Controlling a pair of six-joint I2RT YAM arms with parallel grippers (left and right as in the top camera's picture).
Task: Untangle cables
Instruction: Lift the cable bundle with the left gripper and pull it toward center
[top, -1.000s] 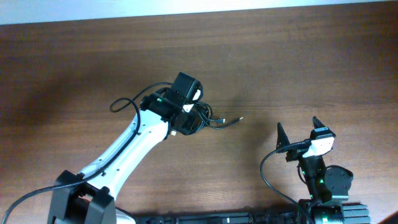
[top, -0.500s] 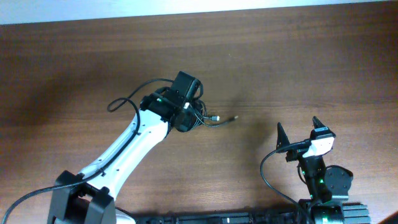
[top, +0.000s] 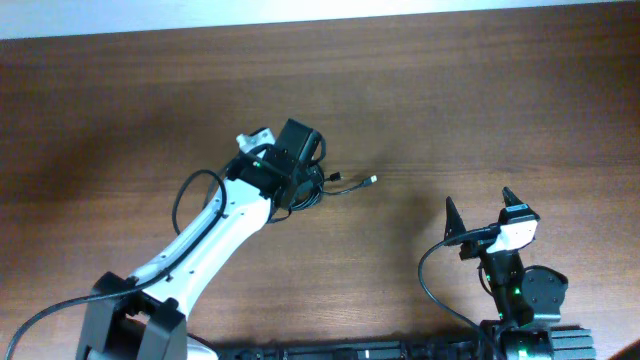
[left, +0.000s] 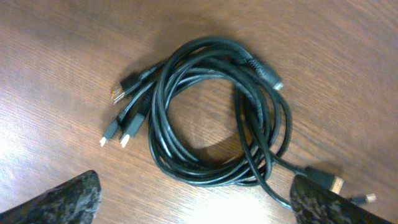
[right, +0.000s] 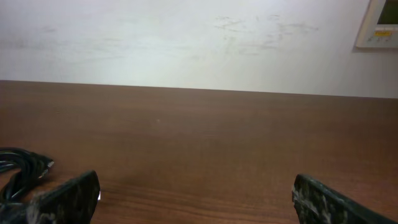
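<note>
I need to grab the bundled pieces of cable at one side of the coil with my left gripper, so my right gripper has the plugs and the coil's opposite loop to untangle.
The cables (left: 205, 175) lie on the wooden table as one tangled black coil, with several small plug ends (left: 121, 130) fanning out on its left. A gold-tipped plug (left: 333, 182) lies at the right, by my finger. My left gripper (left: 193, 205) hovers open just above the coil with nothing between its fingers (left: 59, 200). From overhead the left gripper (top: 290, 168) covers most of the cables (top: 318, 188), and one metal-tipped end (top: 372, 180) pokes out to the right. My right gripper (top: 478, 205) stands open and empty at the front right, far from the bundle.
A white wall (right: 199, 43) rises behind the table's far edge. The right wrist view catches the cables (right: 18, 163) at its far left. A thick black arm wire (top: 185, 195) loops beside the left arm.
My left gripper has opened and let go of the cable bundle, which now rests on the table. The metal-tipped end has slid slightly left and back. The right arm has not moved.
</note>
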